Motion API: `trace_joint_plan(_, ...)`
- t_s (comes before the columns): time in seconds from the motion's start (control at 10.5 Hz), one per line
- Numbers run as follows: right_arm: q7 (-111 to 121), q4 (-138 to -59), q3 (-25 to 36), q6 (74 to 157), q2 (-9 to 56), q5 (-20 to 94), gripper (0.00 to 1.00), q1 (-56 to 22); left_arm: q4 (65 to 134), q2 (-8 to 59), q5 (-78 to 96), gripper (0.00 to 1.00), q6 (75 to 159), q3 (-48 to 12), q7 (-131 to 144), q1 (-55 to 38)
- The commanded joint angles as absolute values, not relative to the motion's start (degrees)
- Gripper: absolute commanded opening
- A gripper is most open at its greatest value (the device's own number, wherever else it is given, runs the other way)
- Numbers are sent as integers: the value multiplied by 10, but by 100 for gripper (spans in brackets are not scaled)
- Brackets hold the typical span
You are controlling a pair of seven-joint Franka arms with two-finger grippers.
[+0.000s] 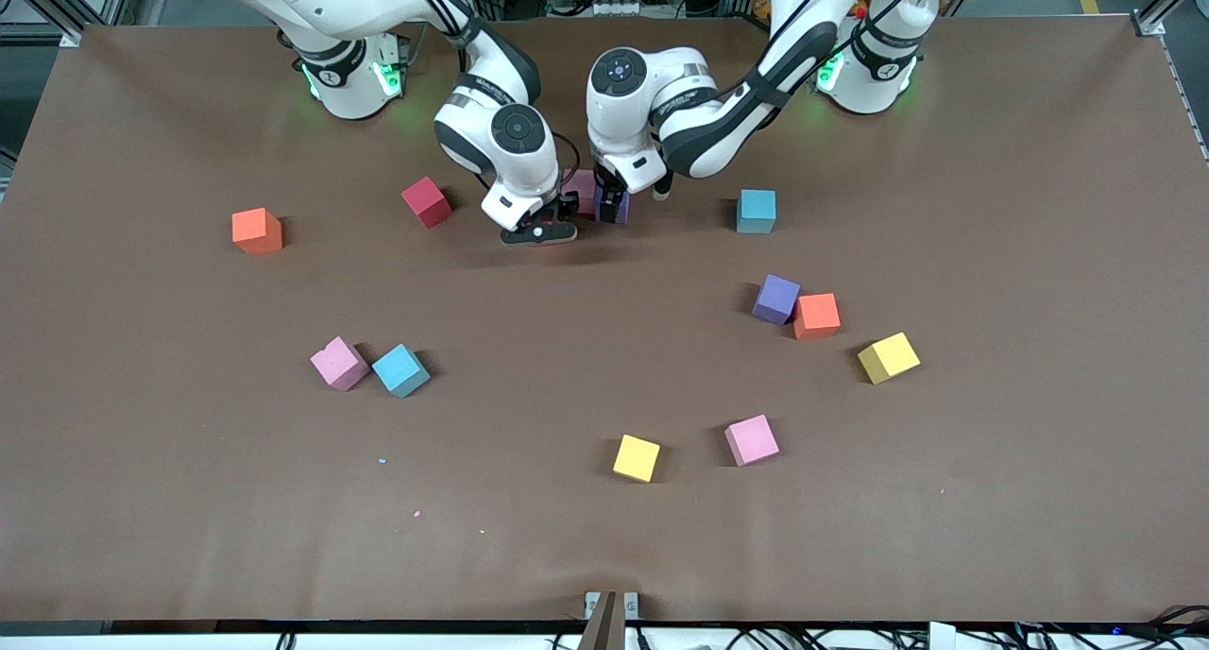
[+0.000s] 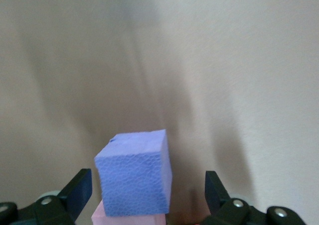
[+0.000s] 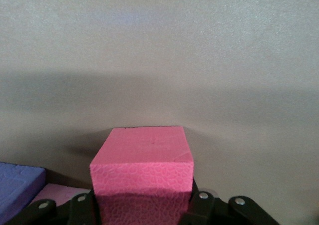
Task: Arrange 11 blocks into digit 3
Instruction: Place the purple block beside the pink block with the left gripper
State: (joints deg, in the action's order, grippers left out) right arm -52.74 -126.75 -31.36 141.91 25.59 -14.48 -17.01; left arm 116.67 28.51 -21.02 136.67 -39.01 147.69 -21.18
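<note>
The deep pink block sits low beside the paler pink block in the right wrist view, so it is now time for my right gripper to open.
My right gripper is shut on a deep pink block, low over the table near the arms' bases. My left gripper is open around a purple block that sits against a paler pink block. A pink block shows between the two grippers. Loose on the table are a red block, two orange, two light blue, a second purple and two pink blocks. The green block is out of view.
Two yellow cubes lie nearer the front camera, one beside a pink block and one toward the left arm's end. The two arms' wrists stand close together over the purple and pink blocks.
</note>
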Motion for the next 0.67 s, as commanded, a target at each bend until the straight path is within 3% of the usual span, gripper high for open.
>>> trace_joint_plan(0.0, -536, -1288, -319, 1425, 236, -133, 2, -168, 1168, 262, -214, 100, 1346, -401, 1382, -181)
trace_joint_plan(0.57, -560, -1306, -319, 1453, 234, -131, 2, -165, 1101, 262, -206, 100, 1337, -385, 1149, -126)
